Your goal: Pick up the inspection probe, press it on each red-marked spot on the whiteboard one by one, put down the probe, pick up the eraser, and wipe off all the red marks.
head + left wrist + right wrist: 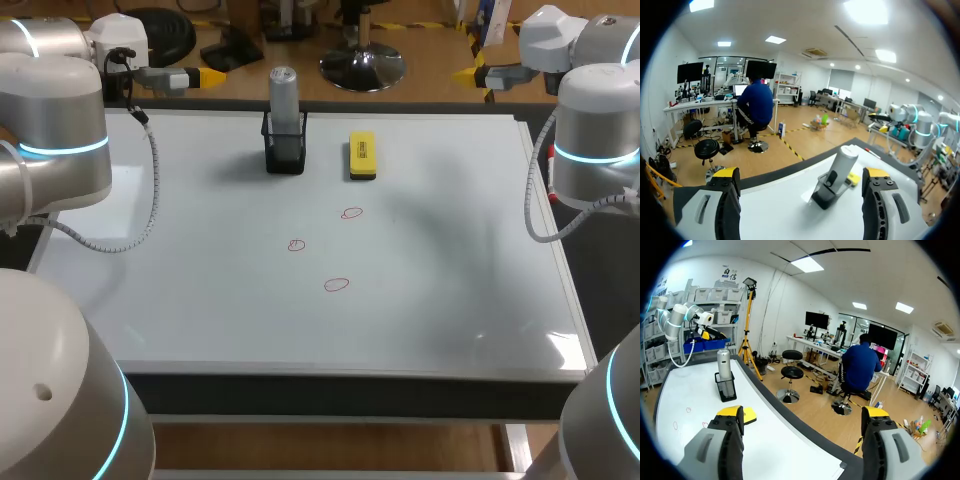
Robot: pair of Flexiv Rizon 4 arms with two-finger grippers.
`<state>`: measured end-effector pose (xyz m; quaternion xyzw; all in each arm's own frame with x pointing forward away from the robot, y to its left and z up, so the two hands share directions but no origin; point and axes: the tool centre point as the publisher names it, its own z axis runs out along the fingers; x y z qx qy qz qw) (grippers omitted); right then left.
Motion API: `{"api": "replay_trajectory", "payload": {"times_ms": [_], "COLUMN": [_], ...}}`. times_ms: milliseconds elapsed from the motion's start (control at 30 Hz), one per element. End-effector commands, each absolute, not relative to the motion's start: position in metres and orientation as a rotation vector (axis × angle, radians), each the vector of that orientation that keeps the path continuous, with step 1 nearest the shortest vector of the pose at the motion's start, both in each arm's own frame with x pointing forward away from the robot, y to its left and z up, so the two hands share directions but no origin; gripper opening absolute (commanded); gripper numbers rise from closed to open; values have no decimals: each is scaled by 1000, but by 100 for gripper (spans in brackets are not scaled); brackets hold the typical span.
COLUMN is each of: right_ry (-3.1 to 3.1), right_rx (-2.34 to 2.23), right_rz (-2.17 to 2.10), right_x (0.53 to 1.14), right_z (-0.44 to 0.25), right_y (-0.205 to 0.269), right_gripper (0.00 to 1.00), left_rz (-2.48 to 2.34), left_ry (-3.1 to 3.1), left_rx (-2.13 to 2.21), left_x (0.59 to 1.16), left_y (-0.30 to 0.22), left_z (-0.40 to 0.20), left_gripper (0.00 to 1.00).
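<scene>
My left gripper should grab the probe by its silver mid-body (285,112) (839,169) next. The probe's lower end will then press on each red-marked spot.
The inspection probe (283,95), a silver cylinder, stands upright in a black holder (285,152) at the back of the whiteboard (200,300). Beside it lies the yellow eraser (362,156). Three red circles (351,213) (296,245) (337,285) mark the board's middle. My left gripper (205,77) hovers off the back left corner, open and empty; its wrist view shows the probe (842,162) ahead between the wide fingers (726,200). My right gripper (478,75) hangs off the back right corner, open, with the probe (724,366) and eraser (748,416) ahead to one side.
A grey cable (150,190) droops from my left arm over the board's left part. My right arm's cable (535,200) hangs along the right edge. A red pen (549,158) lies at the board's right rim.
</scene>
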<state>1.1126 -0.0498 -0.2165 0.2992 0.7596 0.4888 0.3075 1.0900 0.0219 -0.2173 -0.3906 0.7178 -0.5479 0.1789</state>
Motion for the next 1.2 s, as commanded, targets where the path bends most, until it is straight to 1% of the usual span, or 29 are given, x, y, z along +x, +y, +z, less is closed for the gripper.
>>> {"api": "replay_trajectory", "payload": {"times_ms": [33,300,633,833,1200], "right_ry": [2009,2009,2009,2009,2009], "right_rx": [792,792,792,792,792], "right_rz": [1292,1292,1292,1292,1292], "right_x": [1113,1113,1113,1113,1113], "right_z": [-217,-217,-217,-217,-217], "right_y": [-50,-50,-50,-50,-50], "right_gripper": [100,100,100,100,100], "left_rz": [-1550,-1550,-1668,-1799,-1947], "left_ry": [2030,2030,2231,2338,2436], "left_rx": [-1105,-1105,-747,-456,-140], "left_x": [1090,1090,1094,1095,1086], "left_y": [22,22,-11,-36,-77], "left_z": [-217,-217,-213,-211,-219], "left_gripper": [100,100,100,100,100]}}
